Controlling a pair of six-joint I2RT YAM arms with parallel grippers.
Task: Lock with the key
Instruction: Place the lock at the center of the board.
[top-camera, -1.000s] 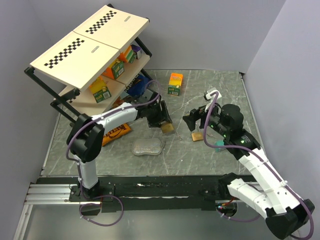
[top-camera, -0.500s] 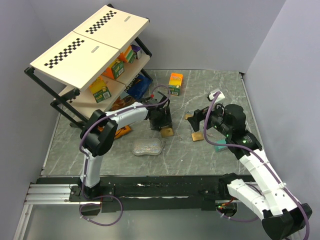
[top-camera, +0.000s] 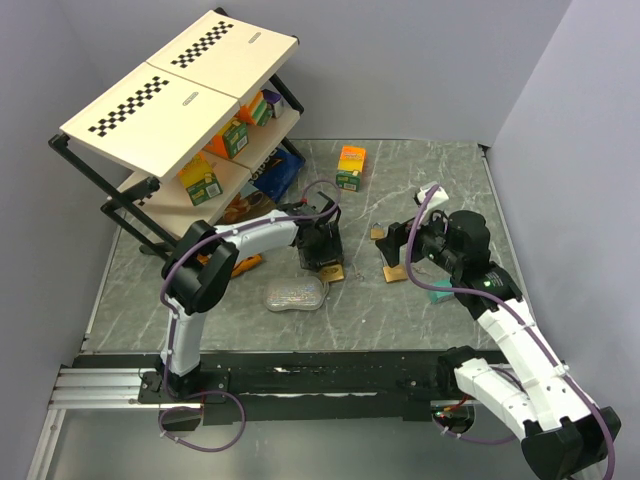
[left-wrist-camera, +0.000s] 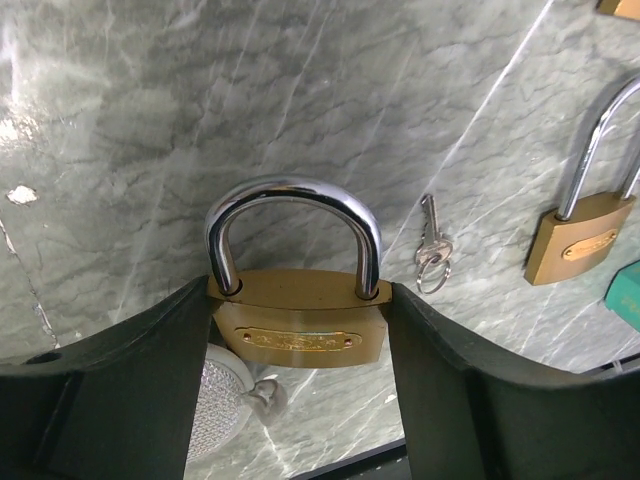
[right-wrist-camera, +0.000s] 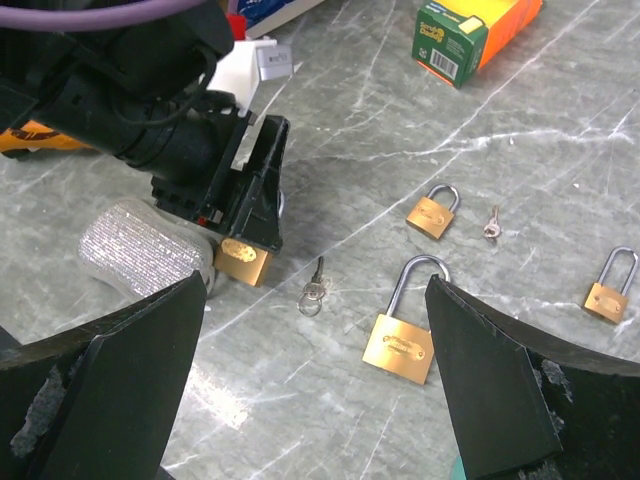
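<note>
The padlock is just over flat, open marble and would end flat between pouch and key, so it is now time for my left gripper to release it.
A brass padlock (left-wrist-camera: 296, 340) with a steel shackle sits between the black fingers of my left gripper (left-wrist-camera: 298, 295), which is shut on the sides of its body just over the marble table (top-camera: 200, 300). The top view shows this gripper (top-camera: 325, 262) at the table's middle. A key (right-wrist-camera: 318, 268) on a small ring lies flat on the table just right of that padlock. My right gripper (right-wrist-camera: 316, 285) hovers to the right of the key, open and holding nothing. A larger brass padlock (right-wrist-camera: 400, 345) with a raised shackle lies to the right of the key.
Two smaller padlocks (right-wrist-camera: 432, 215) (right-wrist-camera: 610, 295) and a small loose key (right-wrist-camera: 491, 225) lie further right. A silver mesh pouch (top-camera: 296, 294) lies beside the left gripper. An orange-green box (top-camera: 350, 167) stands at the back, a slanted shelf rack (top-camera: 180, 110) at the back left.
My left gripper has carried the padlock a little toward the near edge, close to the pouch. The right gripper has shifted slightly to the right.
</note>
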